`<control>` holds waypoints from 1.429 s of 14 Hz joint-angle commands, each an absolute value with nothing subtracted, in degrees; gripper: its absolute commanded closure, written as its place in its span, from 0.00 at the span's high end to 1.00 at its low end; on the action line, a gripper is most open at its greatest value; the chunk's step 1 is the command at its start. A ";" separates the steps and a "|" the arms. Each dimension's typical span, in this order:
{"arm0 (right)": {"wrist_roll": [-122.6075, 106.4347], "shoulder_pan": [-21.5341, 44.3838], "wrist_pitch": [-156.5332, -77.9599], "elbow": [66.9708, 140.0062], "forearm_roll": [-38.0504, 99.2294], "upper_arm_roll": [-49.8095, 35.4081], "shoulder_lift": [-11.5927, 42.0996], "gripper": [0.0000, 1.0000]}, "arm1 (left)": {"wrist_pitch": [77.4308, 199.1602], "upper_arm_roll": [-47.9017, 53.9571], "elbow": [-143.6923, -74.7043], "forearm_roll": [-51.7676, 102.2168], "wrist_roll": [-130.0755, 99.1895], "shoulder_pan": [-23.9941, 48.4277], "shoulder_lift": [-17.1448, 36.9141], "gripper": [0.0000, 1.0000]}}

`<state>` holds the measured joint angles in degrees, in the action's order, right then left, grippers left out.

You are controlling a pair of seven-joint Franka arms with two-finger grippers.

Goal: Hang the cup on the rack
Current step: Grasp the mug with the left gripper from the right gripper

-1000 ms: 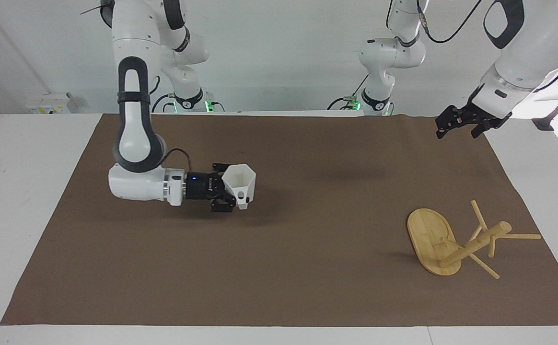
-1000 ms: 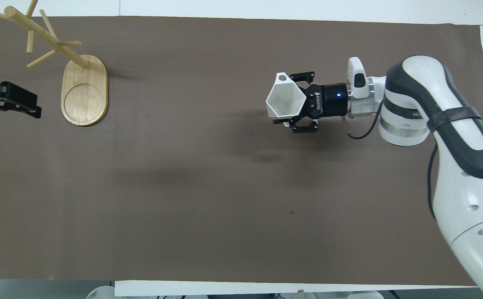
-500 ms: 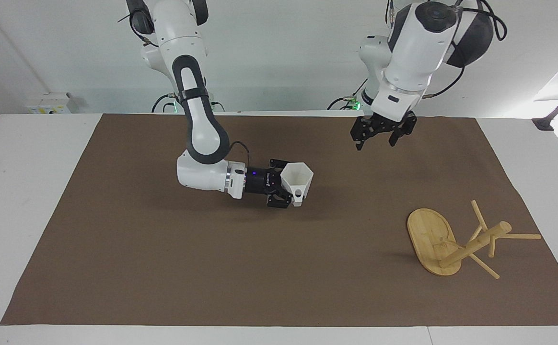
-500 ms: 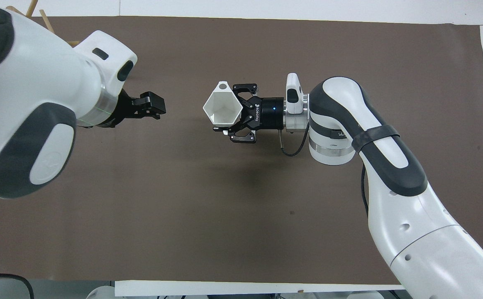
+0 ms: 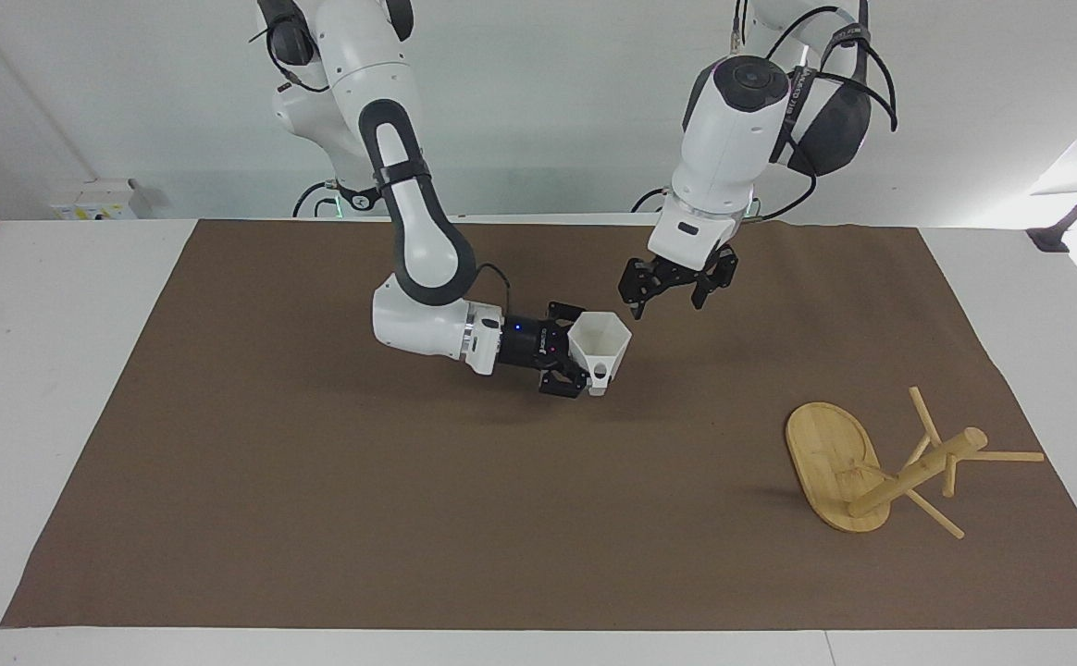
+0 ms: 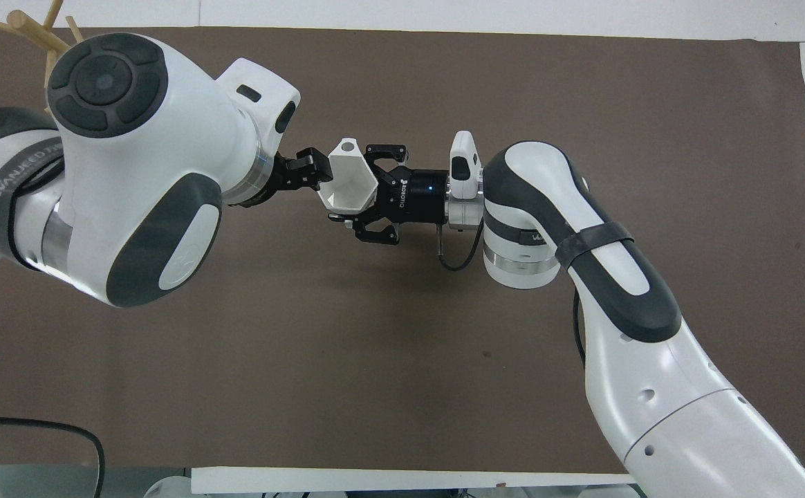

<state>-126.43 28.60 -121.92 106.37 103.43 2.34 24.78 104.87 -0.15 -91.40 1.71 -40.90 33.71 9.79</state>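
I should next use my left gripper to grab the cup by its open rim (image 6: 328, 180), above the fingers of my right gripper, which are already around the cup's lower body. Then I can hang the cup.
My right gripper (image 5: 583, 353) is shut on the white faceted cup (image 5: 601, 344) and holds it mouth up just above the middle of the brown mat; both also show in the overhead view, the gripper (image 6: 362, 191) and the cup (image 6: 347, 183). The cup's small handle (image 5: 601, 374) points away from the robots. My left gripper (image 5: 666, 301) is open and hangs close beside the cup's rim, apart from it; in the overhead view its fingertips (image 6: 308, 168) reach the rim. The bamboo rack (image 5: 830, 453) stands on the mat toward the left arm's end.
The brown mat (image 5: 316, 518) covers most of the white table. In the overhead view the left arm hides most of the rack; only its peg tips (image 6: 22, 21) show at the mat's corner.
My right gripper has carried the cup toward the left arm's end, to the mat's middle. My left arm has swung in from its end and lowered its open gripper beside the cup.
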 commanded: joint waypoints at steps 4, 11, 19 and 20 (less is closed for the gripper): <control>-125.24 29.09 -123.49 106.00 104.68 2.64 24.87 0.18 | 107.83 -1.05 -88.77 2.29 -44.12 35.33 15.02 0.77; -125.07 29.18 -124.01 105.82 104.68 2.64 24.87 0.18 | 109.33 -1.05 -90.26 3.95 -50.08 36.21 15.03 0.00; -124.10 29.00 -124.63 105.91 107.05 2.64 24.96 1.00 | 109.69 -1.14 -90.09 4.13 -54.49 36.12 15.03 0.00; -124.10 29.00 -124.63 105.91 107.05 2.64 24.96 1.00 | 109.69 -1.14 -90.09 4.13 -54.58 36.04 15.12 0.00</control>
<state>-125.38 28.94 -123.97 106.32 105.79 2.68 24.79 108.66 -0.21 -89.56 3.65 -53.35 35.13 15.41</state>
